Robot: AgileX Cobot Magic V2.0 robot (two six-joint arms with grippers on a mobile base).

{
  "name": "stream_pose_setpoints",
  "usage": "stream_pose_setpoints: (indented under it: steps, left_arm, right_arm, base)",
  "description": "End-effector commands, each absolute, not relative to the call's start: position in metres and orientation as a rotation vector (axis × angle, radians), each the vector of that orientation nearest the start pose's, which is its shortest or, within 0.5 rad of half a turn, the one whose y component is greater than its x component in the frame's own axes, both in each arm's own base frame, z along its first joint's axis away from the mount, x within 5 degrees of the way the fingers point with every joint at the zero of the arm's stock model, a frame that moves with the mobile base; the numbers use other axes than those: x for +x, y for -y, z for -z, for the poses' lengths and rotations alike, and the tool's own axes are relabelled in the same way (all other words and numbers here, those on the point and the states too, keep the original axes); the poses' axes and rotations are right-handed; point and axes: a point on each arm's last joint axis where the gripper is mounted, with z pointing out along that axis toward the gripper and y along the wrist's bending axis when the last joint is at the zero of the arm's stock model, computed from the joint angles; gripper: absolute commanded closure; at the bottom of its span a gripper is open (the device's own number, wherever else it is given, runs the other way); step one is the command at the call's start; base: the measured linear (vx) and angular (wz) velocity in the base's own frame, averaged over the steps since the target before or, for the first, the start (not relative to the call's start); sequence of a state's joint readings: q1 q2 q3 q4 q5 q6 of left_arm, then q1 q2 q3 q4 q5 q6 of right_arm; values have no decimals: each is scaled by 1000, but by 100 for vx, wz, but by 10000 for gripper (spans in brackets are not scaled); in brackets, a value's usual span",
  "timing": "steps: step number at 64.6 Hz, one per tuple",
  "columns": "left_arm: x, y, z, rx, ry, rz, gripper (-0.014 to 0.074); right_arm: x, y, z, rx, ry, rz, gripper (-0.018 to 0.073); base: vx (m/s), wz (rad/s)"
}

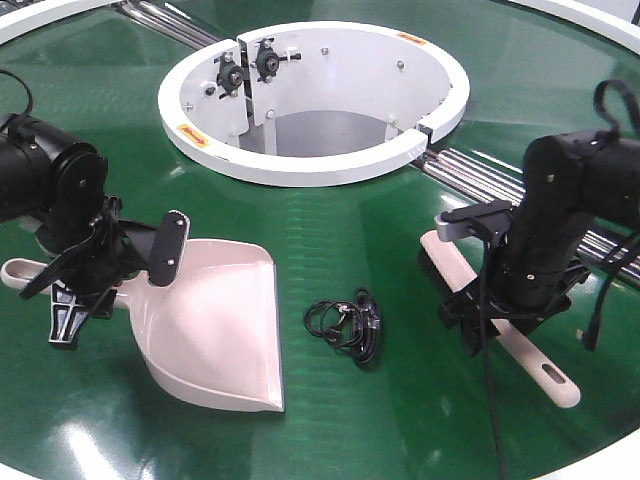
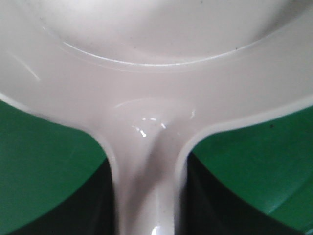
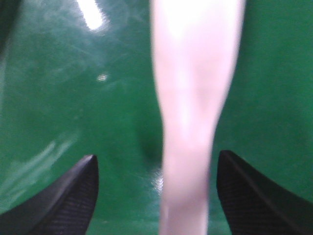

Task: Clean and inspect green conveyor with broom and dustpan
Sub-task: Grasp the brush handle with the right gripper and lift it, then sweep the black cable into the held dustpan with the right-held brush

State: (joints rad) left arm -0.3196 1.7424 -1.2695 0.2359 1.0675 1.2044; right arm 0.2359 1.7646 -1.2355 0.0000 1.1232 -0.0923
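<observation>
My right gripper grabs the pale broom by its handle [image 1: 520,345] next, to sweep the black cord [image 1: 345,325] into the dustpan.
The pale pink dustpan [image 1: 215,330] lies on the green conveyor [image 1: 330,420] at the left, its lip toward the right and its handle pointing left. My left gripper [image 1: 88,278] is shut on that handle. In the left wrist view the handle [image 2: 146,186] runs between the dark jaws, which touch both its sides. The pale broom [image 1: 540,368] lies on the belt at the right. My right gripper [image 1: 500,312] hovers over it, open. In the right wrist view its fingertips [image 3: 88,171] stand apart on either side of the broom handle [image 3: 190,122], with gaps.
A tangle of black cord [image 1: 345,325] lies on the belt between dustpan and broom. The white central ring [image 1: 310,165] is behind it. Steel rollers [image 1: 480,172] cross the belt at the right. The belt's white rim [image 1: 600,465] is at the front right.
</observation>
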Motion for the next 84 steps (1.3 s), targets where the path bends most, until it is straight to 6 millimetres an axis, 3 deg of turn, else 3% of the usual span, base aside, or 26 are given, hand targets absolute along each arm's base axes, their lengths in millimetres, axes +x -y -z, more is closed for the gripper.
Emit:
stream_pose_setpoints:
  steps: [1, 14, 22, 48, 63, 84]
  left_arm:
    - [321, 92, -248, -2321, 2111, 388, 603]
    - [321, 92, -248, -2321, 2111, 388, 603]
    - [321, 92, -248, -2321, 2111, 388, 603]
    - [321, 92, -248, -2321, 2111, 388, 603]
    - [321, 92, -248, -2321, 2111, 388, 603]
    - [321, 92, -248, -2321, 2111, 388, 603]
  right_arm:
    - [324, -72, -230, -467, -3037, 72, 72]
    - [327, -71, -223, -478, -3048, 104, 76]
    - [328, -72, -218, -470, -3064, 99, 124]
    - [331, -73, -215, -426, -3051, 85, 575]
    - [320, -82, -239, -334, -3010, -24, 566]
    - [297, -132, -244, -373, -3026, -43, 564]
  base:
    - [0, 0]
    - [0, 0]
    - [0, 0]
    - [0, 0]
    - [0, 0]
    - [0, 0]
